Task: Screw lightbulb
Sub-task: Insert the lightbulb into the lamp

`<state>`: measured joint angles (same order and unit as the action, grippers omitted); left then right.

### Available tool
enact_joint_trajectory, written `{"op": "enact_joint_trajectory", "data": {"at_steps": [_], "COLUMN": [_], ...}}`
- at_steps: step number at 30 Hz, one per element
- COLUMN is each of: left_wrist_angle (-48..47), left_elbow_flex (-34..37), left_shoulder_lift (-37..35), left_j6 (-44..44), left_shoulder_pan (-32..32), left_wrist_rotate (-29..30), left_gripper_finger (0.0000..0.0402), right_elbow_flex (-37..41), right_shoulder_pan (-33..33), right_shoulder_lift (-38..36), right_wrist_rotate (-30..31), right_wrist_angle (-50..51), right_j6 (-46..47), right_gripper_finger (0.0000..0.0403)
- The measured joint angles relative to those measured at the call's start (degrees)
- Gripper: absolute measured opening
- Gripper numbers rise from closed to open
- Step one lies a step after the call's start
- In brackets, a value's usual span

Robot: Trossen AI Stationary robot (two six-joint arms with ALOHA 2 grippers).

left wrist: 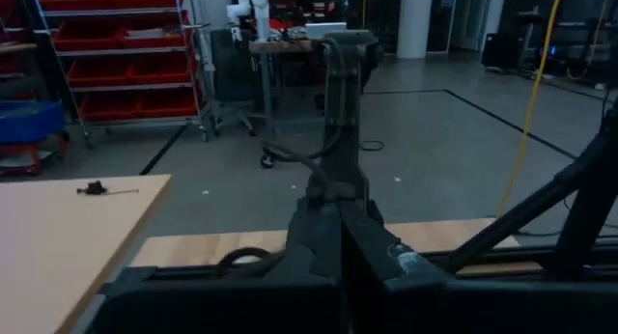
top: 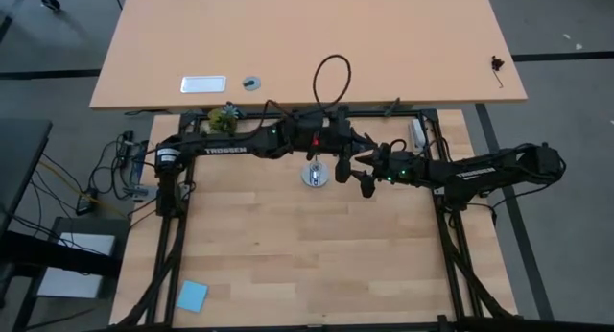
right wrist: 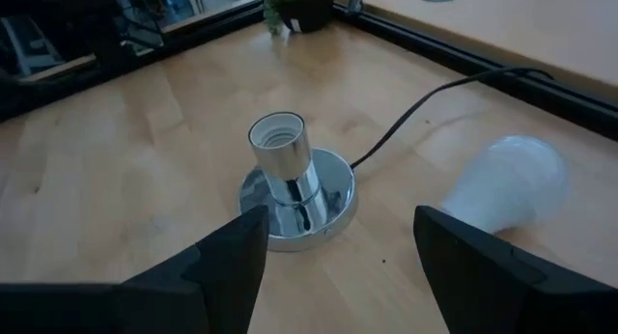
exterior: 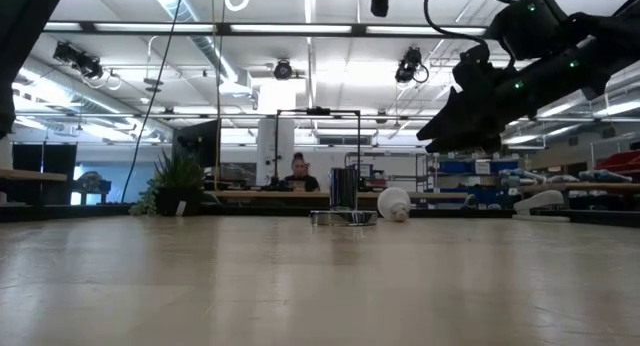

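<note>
My right gripper should next grab the white lightbulb by its tapered neck (right wrist: 475, 210) to screw it upright into the silver socket.
The silver socket (right wrist: 290, 180) stands upright on its round disc on the wooden table, also seen in the high view (top: 315, 175) and the low view (exterior: 343, 216). The white lightbulb (right wrist: 507, 184) lies on its side on the table just beside the socket, also in the low view (exterior: 395, 204). My right gripper (right wrist: 338, 266) is open and empty, raised above the table and pointing at the socket (top: 357, 180). My left gripper (left wrist: 340, 228) is shut high above the table (top: 338, 140), touching nothing.
A black cord (right wrist: 425, 107) runs from the socket to the far edge. A small potted plant (top: 225, 119) stands at the far left. A blue note (top: 192, 296) lies near the front left. Black frame rails (top: 451, 236) border the table.
</note>
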<state>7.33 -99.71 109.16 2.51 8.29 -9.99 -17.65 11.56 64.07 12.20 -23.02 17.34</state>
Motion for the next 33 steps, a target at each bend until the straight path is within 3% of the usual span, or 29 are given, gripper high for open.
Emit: {"op": "enact_joint_trajectory", "data": {"at_steps": [7, 15, 24, 33], "left_wrist_angle": [5.1, 12.2, 16.5, 31.2], "left_elbow_flex": [7.8, 23.3, 39.9, 53.3], "left_shoulder_lift": [-3.0, -11.9, -19.9, -24.6], "left_j6": [0.3, -0.2, -1.8, -6.2], "left_shoulder_pan": [-0.2, -0.2, -0.2, 1.2], "left_wrist_rotate": [0.0, 0.4, 6.1, 8.0], "left_gripper_finger": [0.0, 0.0, 0.0, 0.0], "right_elbow_flex": [0.0, 0.0, 0.0, -0.5], "right_shoulder_pan": [1.7, 4.4, 7.9, 12.6], "right_shoulder_lift": [0.0, 0.0, 0.0, 0.8], "right_wrist_rotate": [-0.7, -1.5, -1.5, -1.5], "right_wrist_angle": [1.3, 3.5, 5.9, 8.1], "right_j6": [-1.0, -1.0, 0.9, 7.8], "right_gripper_finger": [0.0267, 0.0265, 0.0252, 0.0279]}}
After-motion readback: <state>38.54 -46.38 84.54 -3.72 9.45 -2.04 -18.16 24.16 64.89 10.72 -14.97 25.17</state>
